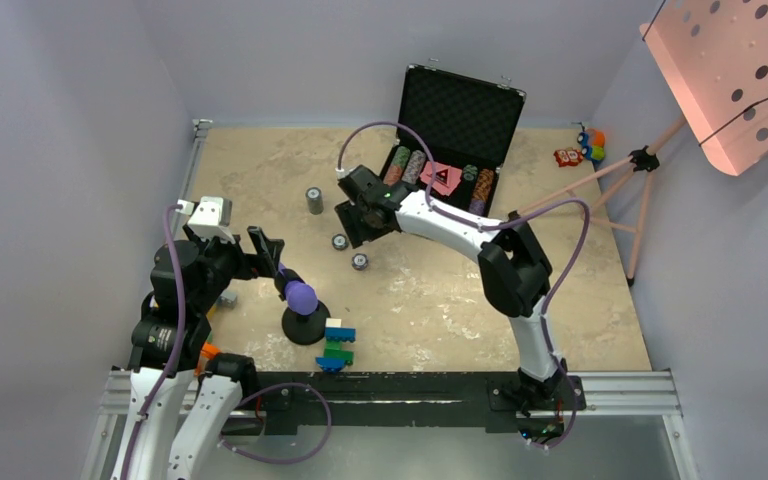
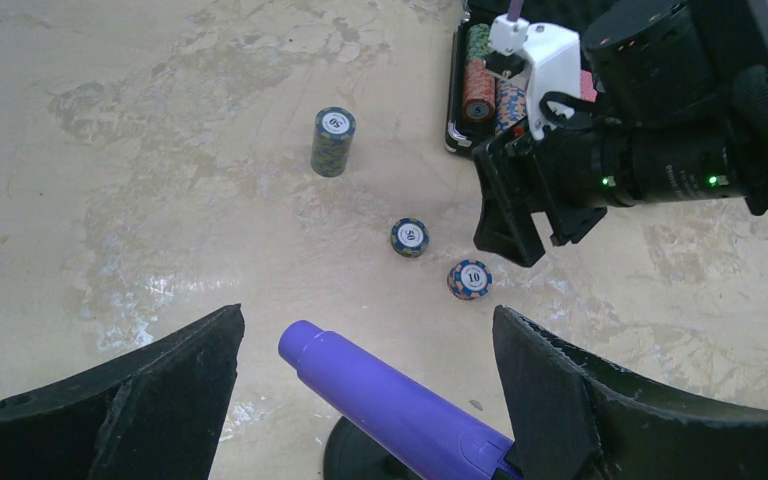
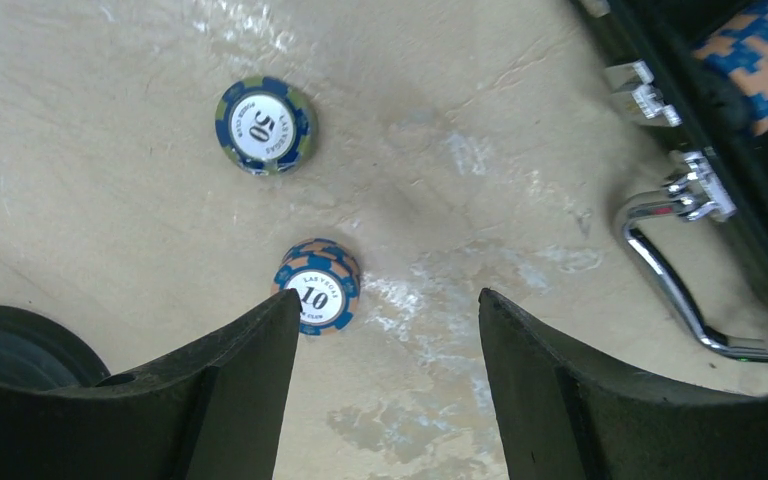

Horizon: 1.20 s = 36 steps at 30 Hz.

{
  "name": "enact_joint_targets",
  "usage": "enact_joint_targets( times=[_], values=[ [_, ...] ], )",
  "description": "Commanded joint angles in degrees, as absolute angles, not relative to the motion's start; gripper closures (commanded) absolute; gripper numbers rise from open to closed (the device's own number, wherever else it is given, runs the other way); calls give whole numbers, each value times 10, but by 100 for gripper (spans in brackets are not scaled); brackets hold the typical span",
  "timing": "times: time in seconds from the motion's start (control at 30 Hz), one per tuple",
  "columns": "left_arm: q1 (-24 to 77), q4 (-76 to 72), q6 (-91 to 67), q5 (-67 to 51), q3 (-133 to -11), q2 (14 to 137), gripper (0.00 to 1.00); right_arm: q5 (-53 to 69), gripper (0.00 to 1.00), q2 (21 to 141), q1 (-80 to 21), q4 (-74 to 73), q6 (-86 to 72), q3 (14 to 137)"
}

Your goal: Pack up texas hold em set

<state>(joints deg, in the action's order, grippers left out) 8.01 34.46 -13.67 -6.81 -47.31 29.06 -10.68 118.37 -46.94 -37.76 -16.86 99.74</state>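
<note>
Next, my right gripper grips the orange-and-blue chip stack by its round striped sides, leaving the stack's ends free to fit the case's tray.
The black case [image 1: 460,110] stands open at the back, its tray holding rows of striped chips [image 1: 407,165] and pink cards [image 1: 440,177]. Three chip stacks sit loose on the table: a tall one [image 1: 314,200], a "50" stack [image 3: 264,126] and a "10" stack [image 3: 318,285]. My right gripper [image 3: 388,295] hangs open just above the table. Nothing lies between its fingers, and the "10" stack sits just off its left fingertip. The case handle [image 3: 670,280] is to its right. My left gripper [image 2: 368,315] is wide open, with the purple-tipped object [image 2: 400,400] lying between its fingers, untouched.
The purple-tipped object's black round base [image 1: 305,325] and a toy-brick figure [image 1: 338,345] stand near the front. A pink perforated panel [image 1: 730,70] on a tripod [image 1: 640,200] stands over the right edge. Small colourful toys [image 1: 585,145] lie at the back right.
</note>
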Motion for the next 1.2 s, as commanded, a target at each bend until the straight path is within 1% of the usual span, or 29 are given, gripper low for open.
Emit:
enact_joint_targets(
  times=[0.0,0.93,1.17],
  values=[
    [83,332,-126,-72,-472,287,3,-99,31,1194,-484,-382,-183,1004],
    [83,331,-127,-74,-472,287,2,-94,30,1245,-510,-381,-197,1012],
    [83,330,-127,-74,-471,287,2,-96,32,1258,-515,-382,-199,1015]
  ],
)
